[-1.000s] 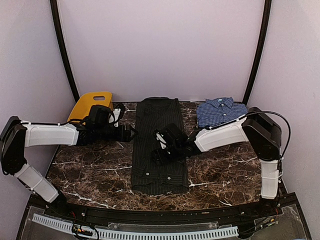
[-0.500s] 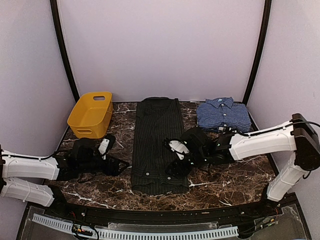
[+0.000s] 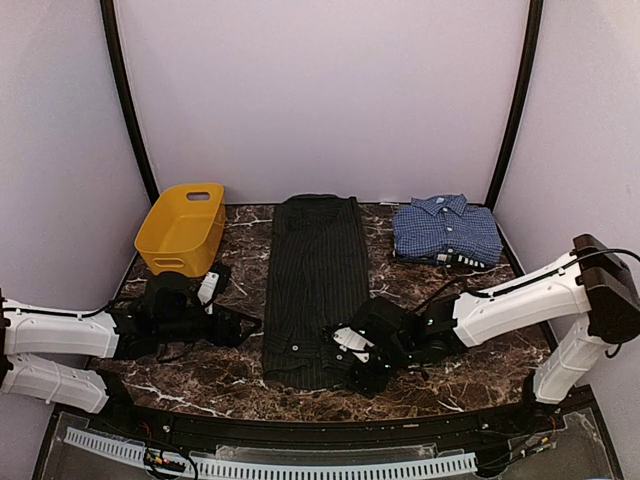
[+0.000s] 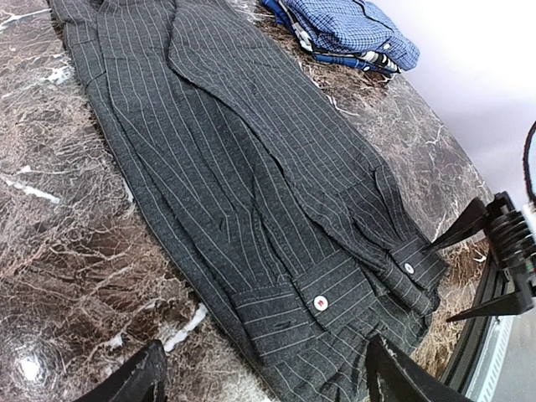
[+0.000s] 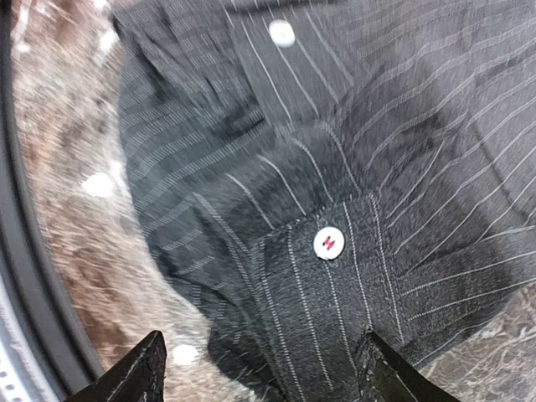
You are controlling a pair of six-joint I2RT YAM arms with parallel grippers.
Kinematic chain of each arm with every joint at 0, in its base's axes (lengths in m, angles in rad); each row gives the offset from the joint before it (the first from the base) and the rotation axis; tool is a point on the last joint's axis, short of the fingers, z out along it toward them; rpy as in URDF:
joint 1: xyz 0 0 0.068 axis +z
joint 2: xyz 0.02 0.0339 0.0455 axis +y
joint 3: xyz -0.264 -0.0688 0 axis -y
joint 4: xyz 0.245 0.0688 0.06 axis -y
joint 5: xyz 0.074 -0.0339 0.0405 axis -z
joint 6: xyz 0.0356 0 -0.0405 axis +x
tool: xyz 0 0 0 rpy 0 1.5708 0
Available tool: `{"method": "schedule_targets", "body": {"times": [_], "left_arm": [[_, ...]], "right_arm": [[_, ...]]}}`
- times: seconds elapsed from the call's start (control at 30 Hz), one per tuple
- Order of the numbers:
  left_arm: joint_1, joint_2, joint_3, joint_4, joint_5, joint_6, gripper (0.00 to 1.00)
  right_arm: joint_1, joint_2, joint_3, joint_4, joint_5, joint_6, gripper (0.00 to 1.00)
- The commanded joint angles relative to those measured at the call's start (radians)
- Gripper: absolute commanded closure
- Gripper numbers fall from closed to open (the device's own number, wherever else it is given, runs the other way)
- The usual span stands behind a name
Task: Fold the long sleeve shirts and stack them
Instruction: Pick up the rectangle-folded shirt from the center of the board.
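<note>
Next, my right gripper grabs the black shirt's near corner [image 4: 430, 285], buttoned cuff [image 4: 285, 306] and edge together, to fold the hem toward the collar.
The black pinstriped long sleeve shirt [image 3: 315, 280] lies flat as a long strip down the middle of the marble table, its sleeves folded in and its cuffs near the front hem. The blue checked shirt [image 3: 445, 230] sits folded at the back right. My left gripper [image 3: 248, 322] hovers open just left of the black shirt's lower edge; a buttoned cuff [image 4: 285, 306] lies ahead of the gripper [image 4: 264, 389]. My right gripper [image 3: 352, 362] hangs open over the shirt's near right corner, above a cuff button [image 5: 328, 243], with nothing in the gripper [image 5: 264, 381].
A yellow plastic basket [image 3: 182, 228] stands at the back left. The black rail of the table's near edge [image 5: 33, 251] runs close beside the right gripper. Walls close in the table on three sides.
The left arm swung from beside the basket down to the near left of the black shirt. The right gripper slid from the shirt's middle toward its near right corner. Both stayed open.
</note>
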Motion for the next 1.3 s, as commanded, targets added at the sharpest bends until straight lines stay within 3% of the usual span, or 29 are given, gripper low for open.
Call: {"method": "schedule_targets", "body": {"times": [0.0,0.17,0.3,0.6,0.9,1.27], "left_arm": [[-0.001,-0.007,0.026,-0.023,0.009,-0.009,0.2],[-0.001,0.006,0.028,-0.027,0.025,-0.006,0.2],[-0.001,0.02,0.033,-0.045,0.048,-0.005,0.2],[-0.037,0.002,-0.013,-0.026,0.074,0.003,0.22],[-0.187,0.047,-0.078,0.079,0.093,0.047,0.22],[-0.375,0.192,0.018,0.047,-0.003,0.224,0.21]], "right_arm": [[0.013,0.051,0.023,-0.037,0.067,-0.025,0.28],[0.025,0.074,0.026,-0.045,0.1,-0.017,0.36],[0.044,0.085,0.023,-0.056,0.125,0.012,0.49],[0.084,0.073,-0.016,-0.095,0.11,0.102,0.99],[0.084,-0.012,-0.012,-0.202,0.048,0.164,1.0],[0.028,-0.056,-0.015,-0.241,-0.113,0.133,1.0]]}}
